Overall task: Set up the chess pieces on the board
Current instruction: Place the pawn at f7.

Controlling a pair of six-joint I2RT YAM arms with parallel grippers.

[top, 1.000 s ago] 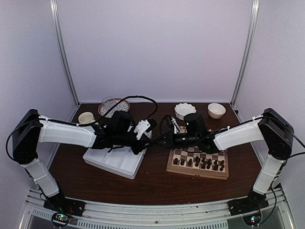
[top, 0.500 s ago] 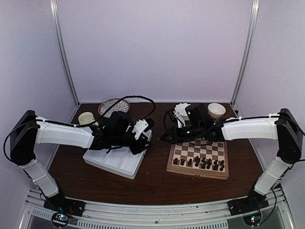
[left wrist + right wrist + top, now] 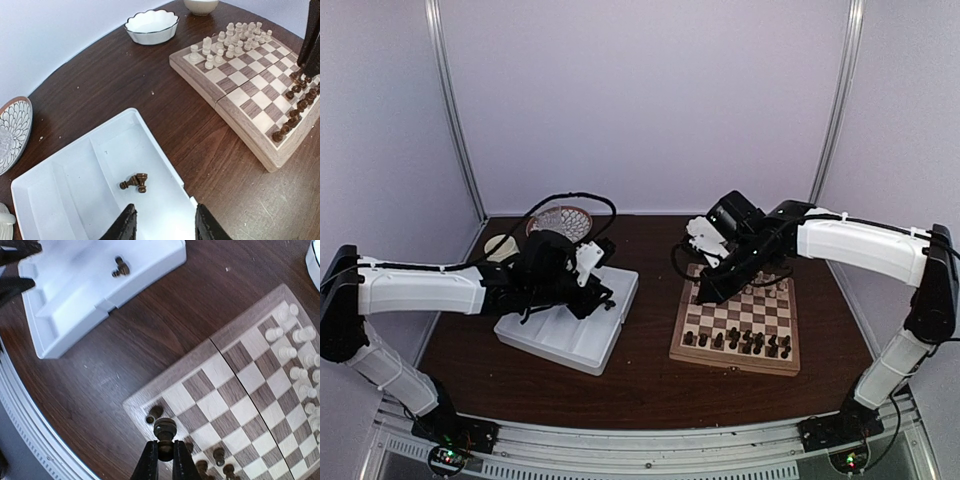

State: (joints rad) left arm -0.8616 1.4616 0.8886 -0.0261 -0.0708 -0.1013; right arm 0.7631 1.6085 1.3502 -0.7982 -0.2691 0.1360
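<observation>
The dark brown piece is high above the board, so it would drop and fall over among the dark pieces near the board's corner. My right gripper needs to keep holding it until it is lower.
The chessboard (image 3: 681, 353) lies right of centre; it also shows in the left wrist view (image 3: 235, 107) and the right wrist view (image 3: 220, 371). My right gripper (image 3: 706, 293) (image 3: 165, 449) is shut on a dark brown chess piece (image 3: 165, 430), held above the board's near-left corner. Another dark piece (image 3: 155, 413) stands just beyond it, and more dark pieces (image 3: 742, 342) line the near rows. My left gripper (image 3: 592, 298) (image 3: 162, 221) is open over the white tray (image 3: 70, 200). Two dark pieces (image 3: 135, 182) lie in the tray, just ahead of its fingers.
Cream chessmen (image 3: 230, 42) fill the board's far rows. A scalloped white bowl (image 3: 151, 26) stands behind the board. A patterned plate (image 3: 565, 220) and a cream cup (image 3: 500, 245) sit at the back left. The tray (image 3: 555, 340) is left of the board.
My right arm has swung from beside the tray to above the board's near-left part, carrying the dark piece. My left gripper has drawn back to the left over the tray.
</observation>
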